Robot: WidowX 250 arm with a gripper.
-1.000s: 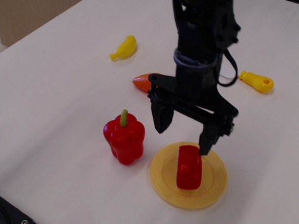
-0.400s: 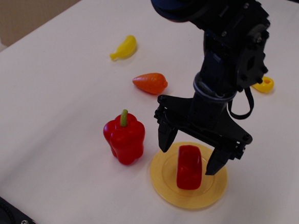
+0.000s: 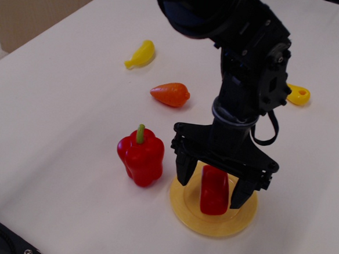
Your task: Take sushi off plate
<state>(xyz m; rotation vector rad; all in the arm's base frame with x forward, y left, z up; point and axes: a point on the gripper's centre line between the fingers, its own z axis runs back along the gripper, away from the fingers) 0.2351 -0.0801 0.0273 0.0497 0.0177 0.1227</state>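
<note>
I need to grab the red sushi by its two long sides next, to take it off the yellow plate.
The sushi (image 3: 214,192) is a small glossy red block standing on the yellow plate (image 3: 209,221) near the table's front. My black gripper (image 3: 210,187) is open and low over the plate. Its left finger (image 3: 184,170) stands left of the sushi and its right finger (image 3: 238,193) stands right of it, so the block sits between them. I cannot tell whether the fingers touch it. The arm hides the plate's far rim.
A red bell pepper (image 3: 140,156) with a green stem stands just left of the plate. An orange carrot-like toy (image 3: 170,94) lies behind it. A yellow banana toy (image 3: 141,54) lies at the back left, and a yellow toy (image 3: 298,95) shows behind the arm at right.
The gripper has come forward and down from above the plate's far edge, so its open fingers now straddle the sushi. The sushi, plate and pepper have not moved.
</note>
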